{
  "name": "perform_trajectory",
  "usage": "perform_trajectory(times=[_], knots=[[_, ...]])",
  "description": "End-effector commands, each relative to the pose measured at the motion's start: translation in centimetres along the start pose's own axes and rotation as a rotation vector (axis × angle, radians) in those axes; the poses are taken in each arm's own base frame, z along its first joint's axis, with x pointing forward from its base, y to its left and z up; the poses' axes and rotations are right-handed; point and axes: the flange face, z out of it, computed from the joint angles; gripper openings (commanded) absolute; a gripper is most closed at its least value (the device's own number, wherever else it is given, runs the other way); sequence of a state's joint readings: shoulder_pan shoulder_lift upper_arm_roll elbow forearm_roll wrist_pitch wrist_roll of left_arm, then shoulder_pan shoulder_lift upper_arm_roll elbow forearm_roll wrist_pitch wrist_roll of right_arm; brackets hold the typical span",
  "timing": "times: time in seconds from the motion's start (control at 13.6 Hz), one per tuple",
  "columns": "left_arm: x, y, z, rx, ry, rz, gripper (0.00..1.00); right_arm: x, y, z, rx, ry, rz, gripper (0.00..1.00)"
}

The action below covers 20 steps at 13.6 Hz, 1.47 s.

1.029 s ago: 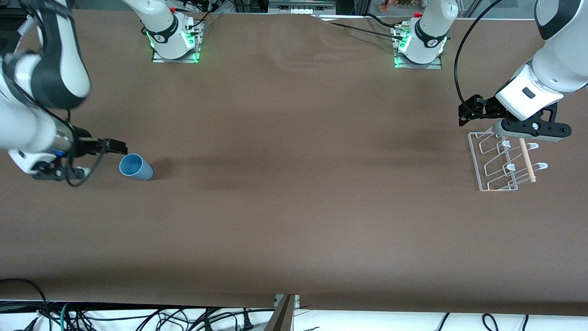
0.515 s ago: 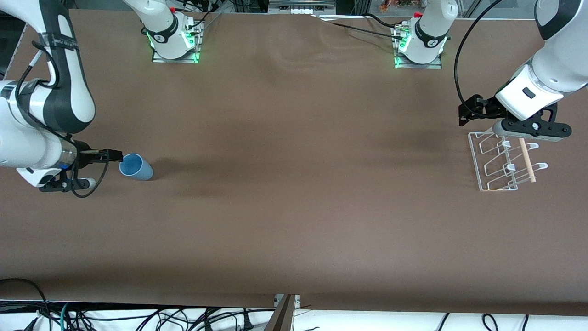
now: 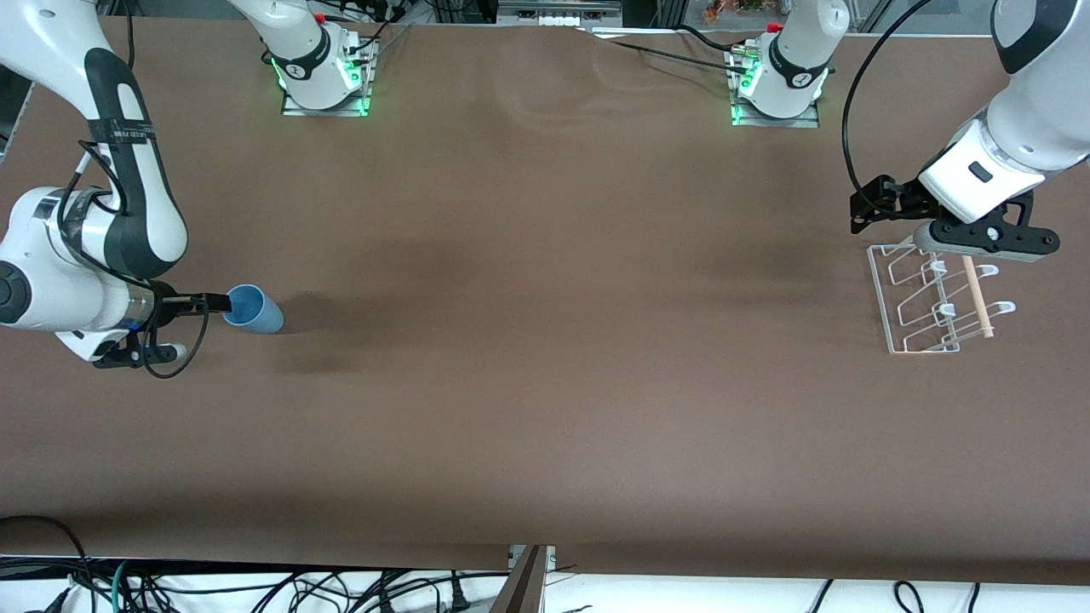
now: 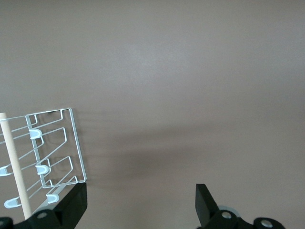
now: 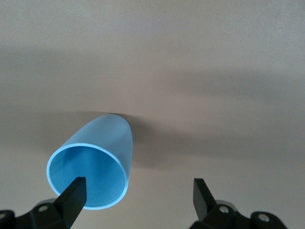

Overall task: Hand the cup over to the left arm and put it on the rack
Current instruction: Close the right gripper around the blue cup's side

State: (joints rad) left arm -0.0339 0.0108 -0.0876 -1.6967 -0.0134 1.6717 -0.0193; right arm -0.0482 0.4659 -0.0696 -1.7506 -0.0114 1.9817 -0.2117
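It isn't time to close yet: my right gripper's fingers are above the cup's rim (image 3: 228, 320). My right gripper needs to come down first, then close on the light-blue cup.
The light-blue cup (image 3: 253, 309) stands upright on the brown table near the right arm's end, its open mouth facing up. In the right wrist view the cup (image 5: 97, 157) sits off-centre, and one finger (image 5: 72, 195) overlaps the lower rim of its mouth. My right gripper (image 5: 138, 193) is open and holds nothing. The wire rack (image 3: 932, 298) with its wooden dowel stands at the left arm's end. My left gripper (image 3: 986, 240) hangs open over the rack's edge (image 4: 57, 148), empty and waiting.
Both arm bases (image 3: 324, 77) (image 3: 779, 85) stand along the table edge farthest from the front camera. Cables (image 3: 255, 587) hang below the edge nearest that camera.
My right arm has come down and moved its gripper a little to the side. The cup, the rack and the left arm have not moved.
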Motion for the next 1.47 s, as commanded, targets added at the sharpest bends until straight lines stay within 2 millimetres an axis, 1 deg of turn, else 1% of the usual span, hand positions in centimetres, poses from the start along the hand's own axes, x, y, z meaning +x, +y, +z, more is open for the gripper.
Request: perform_trajectory(times=[0.0, 0.15, 0.22, 0.29, 0.37, 0.44, 0.59, 0.66, 0.96, 1.03, 1.18, 1.25, 1.4], knots=[[0.4, 0.2, -0.5, -0.012, 0.006, -0.006, 1.0, 0.2, -0.1, 1.7, -0.01, 0.003, -0.023, 0.99], [0.4, 0.2, -0.5, -0.012, 0.006, -0.006, 1.0, 0.1, -0.3, 3.1, -0.012, 0.013, -0.025, 0.98], [0.4, 0.2, -0.5, -0.012, 0.006, -0.006, 1.0, 0.0, -0.5, 3.9, -0.012, 0.019, -0.024, 0.91], [0.4, 0.2, -0.4, -0.011, 0.005, -0.006, 1.0, -0.1, -0.5, 4.4, -0.013, 0.022, -0.024, 0.91], [0.4, 0.2, -0.4, -0.012, 0.005, -0.005, 1.0, -0.2, -0.5, 4.8, -0.014, 0.024, -0.02, 0.85], [0.4, 0.2, -0.4, -0.011, 0.005, -0.005, 1.0, -0.3, -0.6, 5.0, -0.014, 0.021, -0.02, 0.7], [0.4, 0.2, -0.4, -0.012, 0.005, -0.005, 1.0, -0.3, -0.6, 5.1, -0.008, 0.014, -0.016, 0.14], [0.4, 0.2, -0.4, -0.011, 0.005, -0.005, 1.0, -0.4, -0.7, 5.1, -0.006, 0.011, -0.015, 0.0], [0.4, 0.2, -0.4, -0.012, 0.005, -0.005, 1.0, -0.6, -1.6, 4.9, 0.011, -0.032, -0.014, 0.0], [0.4, 0.2, -0.4, -0.011, 0.005, -0.005, 1.0, -0.7, -2.1, 4.6, 0.013, -0.048, -0.021, 0.0], [0.4, 0.2, -0.4, -0.012, 0.005, -0.005, 1.0, -0.7, -2.8, 3.0, 0.021, -0.084, -0.023, 0.0], [0.4, 0.2, -0.4, -0.011, 0.005, -0.005, 1.0, -0.5, -3.4, 1.8, 0.026, -0.108, -0.013, 0.0], [0.4, 0.3, -0.4, -0.02, 0.005, -0.001, 1.0, -0.2, -5.4, -1.1, 0.061, -0.149, 0.009, 0.0]])
